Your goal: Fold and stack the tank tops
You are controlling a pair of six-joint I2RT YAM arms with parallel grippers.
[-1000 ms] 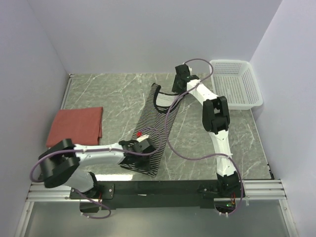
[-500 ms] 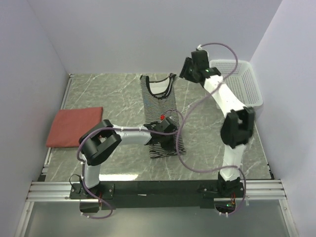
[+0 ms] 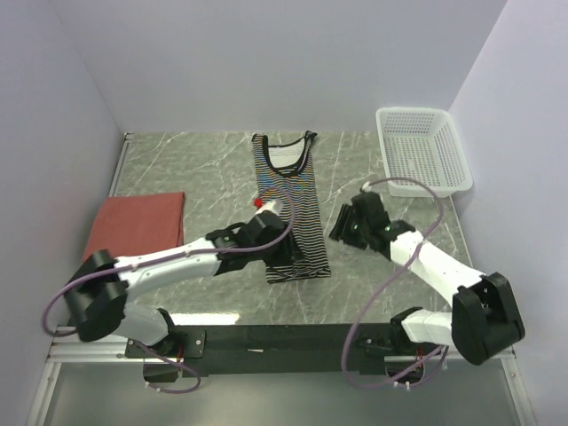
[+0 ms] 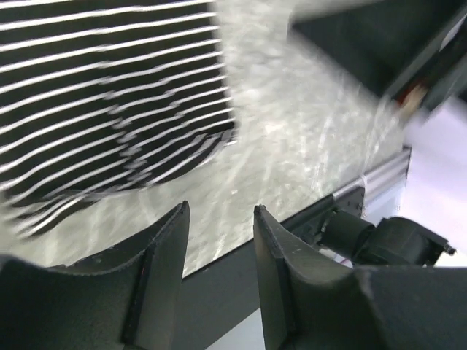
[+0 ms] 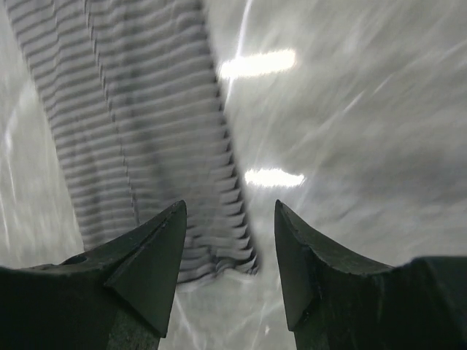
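Observation:
The tank top's hem needs to fold over toward the neckline. My right gripper should next grab the striped tank top by its near hem corner (image 3: 327, 272) (image 5: 249, 264) for that.
A black-and-white striped tank top (image 3: 293, 209) lies spread flat lengthwise in the middle of the table, neckline at the far end. Its hem corner shows in the left wrist view (image 4: 109, 109) and in the right wrist view (image 5: 139, 124). A brick-red tank top (image 3: 138, 226) lies folded at the left. My left gripper (image 3: 282, 244) hovers over the striped top's near left part. It is open and empty (image 4: 220, 208). My right gripper (image 3: 339, 226) hangs just right of the striped top, open and empty (image 5: 230, 205).
A white mesh basket (image 3: 424, 151) stands at the back right corner. White walls close the table on the left, back and right. The black front rail (image 3: 284, 337) with both arm bases runs along the near edge.
The striped top went from slanted to straight. My left gripper opened and let go of it near the hem. My right arm swung from the far end down to the top's right side.

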